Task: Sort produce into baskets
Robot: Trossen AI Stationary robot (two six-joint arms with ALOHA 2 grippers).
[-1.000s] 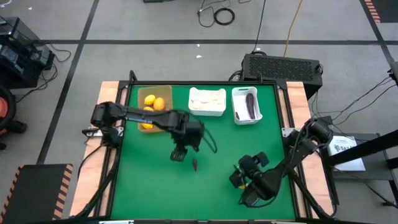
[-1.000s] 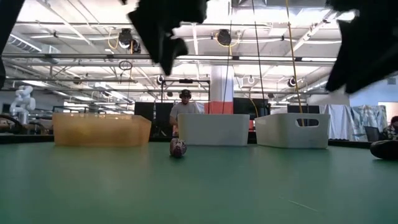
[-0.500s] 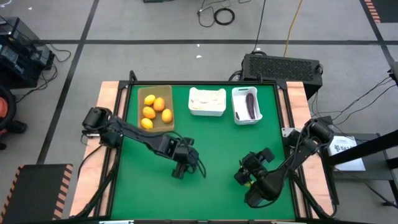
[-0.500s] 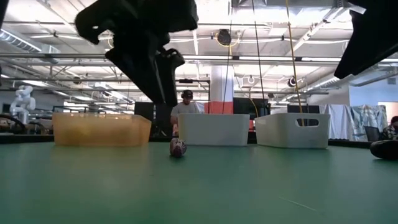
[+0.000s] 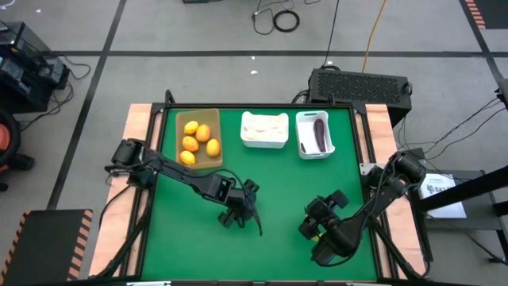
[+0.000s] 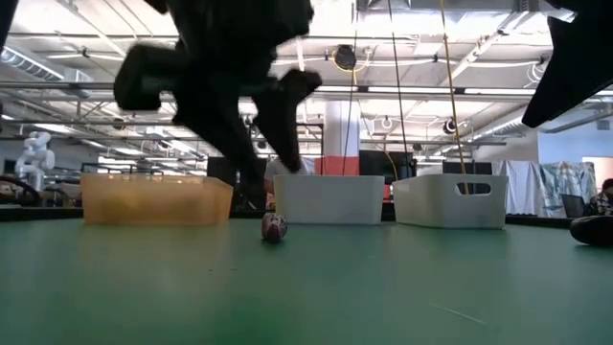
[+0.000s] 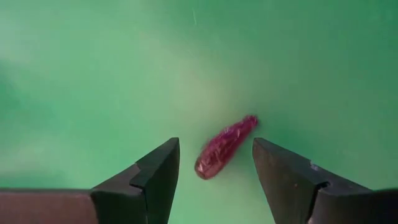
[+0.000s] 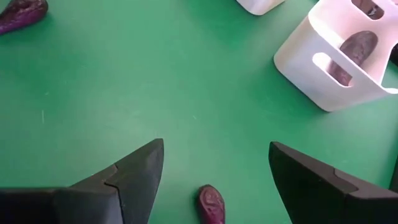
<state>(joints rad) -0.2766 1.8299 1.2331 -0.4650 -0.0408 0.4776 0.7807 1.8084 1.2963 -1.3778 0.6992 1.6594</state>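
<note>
The eggplant piece (image 7: 225,147) is still below the fingers of my left gripper in the left wrist view, and green table shows between them, so they would miss if they closed now. I should lower my left gripper about 4 cm first, then close on the eggplant piece.
A dark purple eggplant piece (image 7: 225,146) lies on its side on the green table; it also shows in the low view (image 6: 274,227). My left gripper (image 7: 214,165) is open above it, one finger on either side, touching nothing; in the high view (image 5: 238,210) it hides the piece. My right gripper (image 8: 214,168) is open and empty at the near right (image 5: 317,221), over a second eggplant piece (image 8: 211,202). In the right wrist view, the eggplant piece (image 8: 22,14) farther off on the table is the one under my left gripper.
Along the far edge stand a tan tray (image 5: 181,155) with several orange fruits, a white bin (image 5: 264,141) with white bulbs, and a white bin (image 5: 315,151) with an eggplant piece (image 8: 357,46). Open green table lies between the bins and both grippers.
My left gripper has gone from beside the tan tray toward the table's near edge and down, and now stands open over the eggplant piece. The piece has stayed where it was.
</note>
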